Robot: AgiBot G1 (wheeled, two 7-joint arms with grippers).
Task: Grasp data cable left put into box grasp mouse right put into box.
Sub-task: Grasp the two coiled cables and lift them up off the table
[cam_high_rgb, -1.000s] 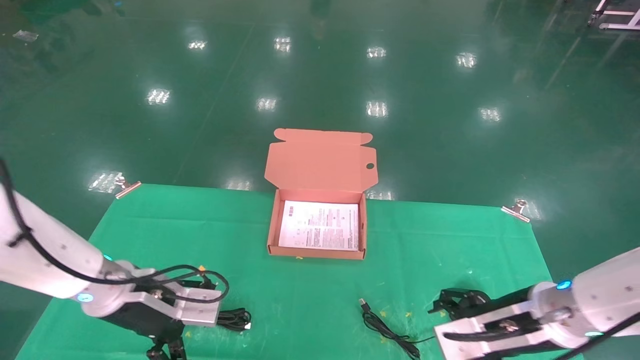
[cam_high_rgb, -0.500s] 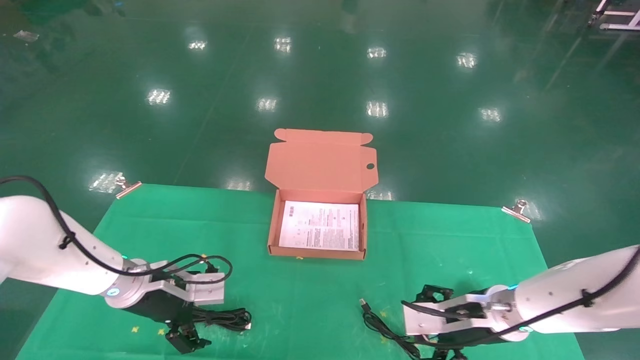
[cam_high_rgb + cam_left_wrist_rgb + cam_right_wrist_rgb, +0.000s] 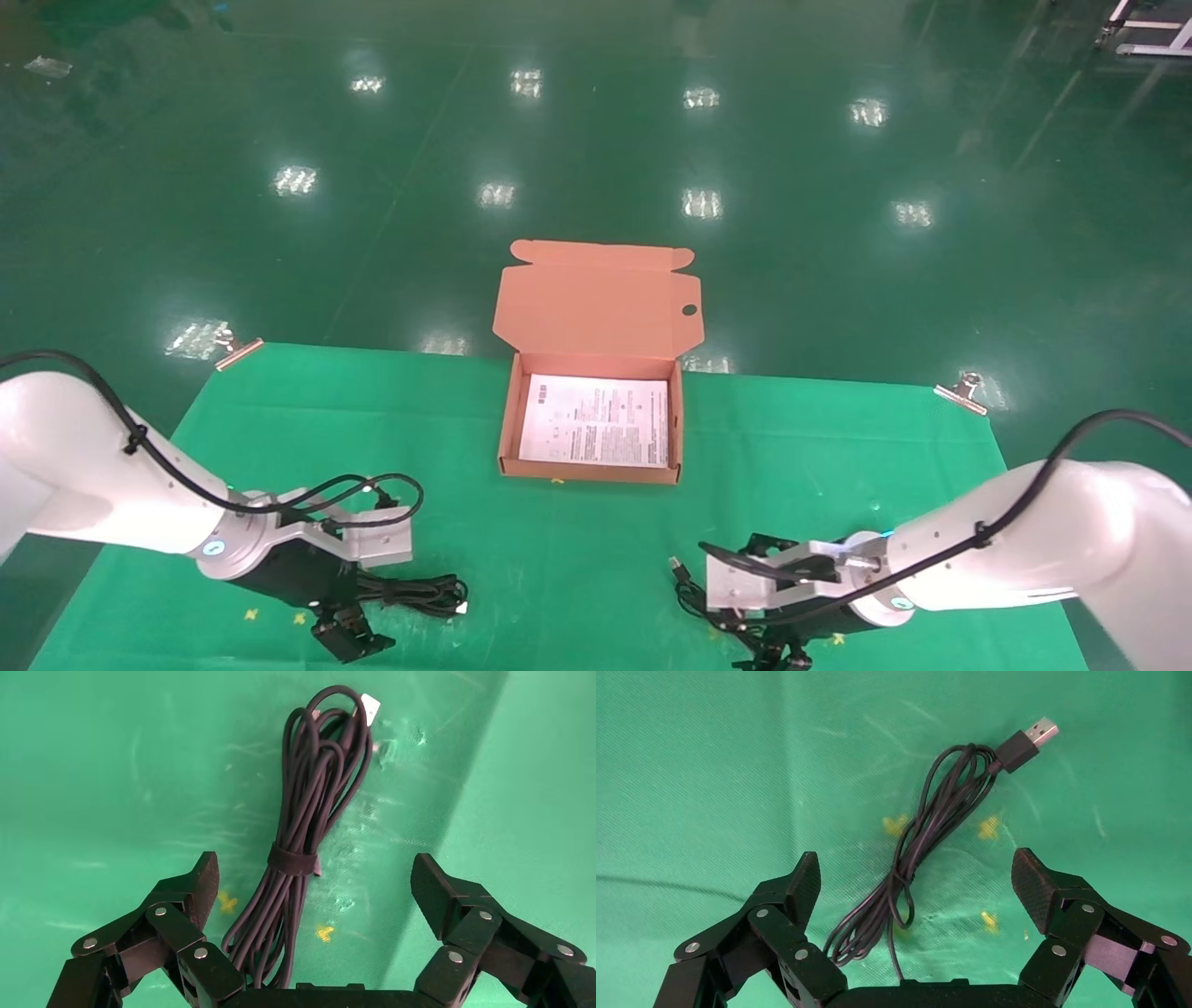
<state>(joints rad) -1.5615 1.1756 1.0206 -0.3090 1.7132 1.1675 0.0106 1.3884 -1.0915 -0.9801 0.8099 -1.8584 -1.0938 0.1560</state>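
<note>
I need to pack the data cable into the box, so my left gripper will next grab the cable by its strapped middle (image 3: 408,593) (image 3: 292,859).
The data cable (image 3: 309,829), a strapped bundle of black loops with a pale tip, lies on the green mat; it also shows in the head view (image 3: 424,593). My left gripper (image 3: 316,878) is open and low over the bundle's near end, one finger on each side; it shows at the mat's front left in the head view (image 3: 349,638). My right gripper (image 3: 916,874) is open over the mouse's thin black cord (image 3: 926,843) with its USB plug (image 3: 1032,741); it shows at the front right in the head view (image 3: 773,657). The mouse body is hidden. The box (image 3: 507,424) stands open.
The box's flap lid (image 3: 596,298) with a round hole stands up at the back, and a white printed sheet (image 3: 596,419) lies at the bottom. Metal clips (image 3: 237,352) (image 3: 964,391) hold the mat's far corners. Shiny green floor lies beyond.
My right gripper has swung left and down over the mouse's cord, covering what lay there. My left gripper has turned and settled lower by the data cable. Both stay open.
</note>
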